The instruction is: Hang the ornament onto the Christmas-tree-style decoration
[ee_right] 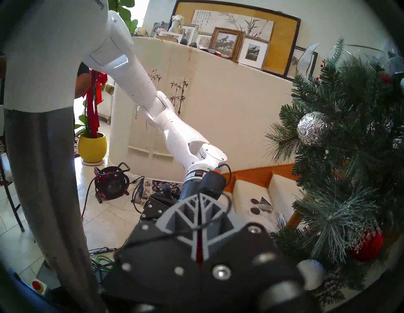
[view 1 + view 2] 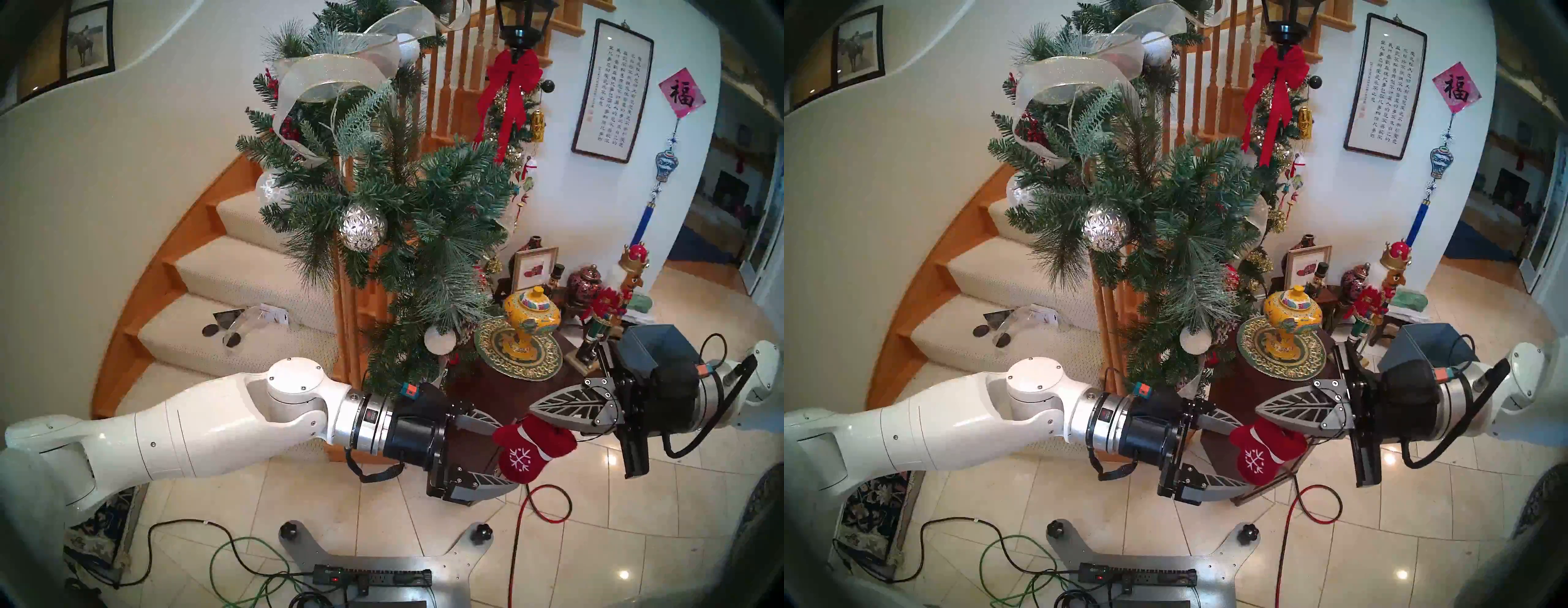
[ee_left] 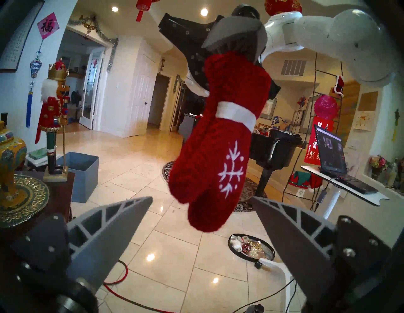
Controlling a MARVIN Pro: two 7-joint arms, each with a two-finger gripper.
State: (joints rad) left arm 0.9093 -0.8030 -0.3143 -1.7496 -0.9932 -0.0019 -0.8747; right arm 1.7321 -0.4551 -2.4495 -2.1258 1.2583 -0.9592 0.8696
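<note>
The left gripper needs to grab the mitten by its snowflake end [image 2: 515,463] next, so that the red mitten's cuff [image 2: 553,437] stays free for hanging on the Christmas-tree-style decoration.
The ornament, a red mitten [image 2: 530,450] [image 2: 1263,450] [image 3: 218,142] with a white snowflake, hangs from my right gripper [image 2: 532,409] [image 2: 1259,409] [image 3: 218,46] [image 1: 200,196], which is shut on its top end. My left gripper [image 2: 507,456] [image 2: 1244,456] [image 3: 201,197] faces it from the left, open, with one finger to each side of the mitten's lower part, not closed on it. The Christmas-tree-style decoration, a bushy green garland [image 2: 403,204] [image 2: 1157,204] [image 1: 349,131] with silver balls and ribbon, runs down the stair rail above and behind both grippers.
A dark side table [image 2: 475,382] just behind the grippers carries a yellow urn [image 2: 530,318] on a gold plate and nutcrackers [image 2: 611,305]. A grey box [image 2: 649,344] stands by the right wrist. Carpeted stairs [image 2: 254,271] rise at left. Cables [image 2: 547,505] cross the tiled floor.
</note>
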